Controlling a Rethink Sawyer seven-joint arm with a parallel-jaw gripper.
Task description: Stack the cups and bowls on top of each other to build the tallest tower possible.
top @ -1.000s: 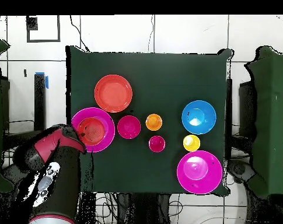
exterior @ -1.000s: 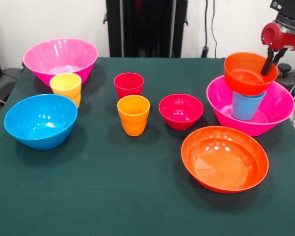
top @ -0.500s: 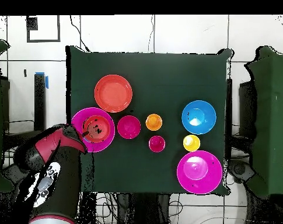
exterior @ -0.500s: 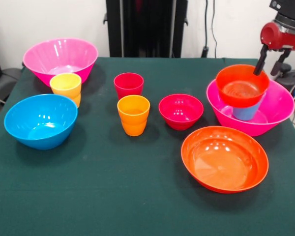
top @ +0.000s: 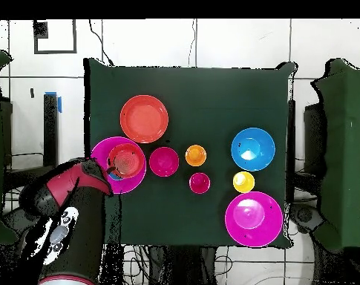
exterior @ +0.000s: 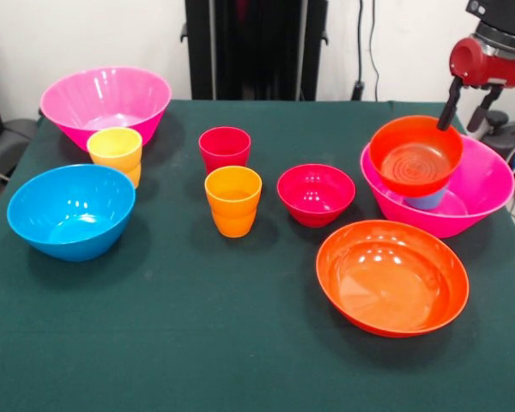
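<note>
The small orange bowl spreads wider than the gripper's open fingers, so the robot next needs to take hold of the bowl by its thin raised rim (exterior: 449, 131).
My gripper (exterior: 460, 120) is open, just above the far rim of the small orange bowl (exterior: 415, 156) and apart from it. That bowl leans towards the camera on the blue cup (exterior: 429, 200), which stands inside the right pink bowl (exterior: 485, 193). In the overhead view the gripper (top: 108, 172) is at the edge of this pink bowl (top: 101, 157), with the small orange bowl (top: 124, 157) in it. The red cup (exterior: 225, 148), orange cup (exterior: 233, 199), yellow cup (exterior: 115, 153), crimson bowl (exterior: 316, 193), wide orange bowl (exterior: 392, 276), blue bowl (exterior: 71, 210) and second pink bowl (exterior: 106, 101) stand singly.
All things stand on a green cloth table (exterior: 197, 343). A black pedestal (exterior: 256, 47) rises behind the table's far edge. The red arm (top: 64, 215) reaches in beside the table's edge in the overhead view.
The small orange bowl has come down from a raised, held position onto the blue cup and tipped towards the camera. The gripper has let go of its rim and drawn back slightly.
</note>
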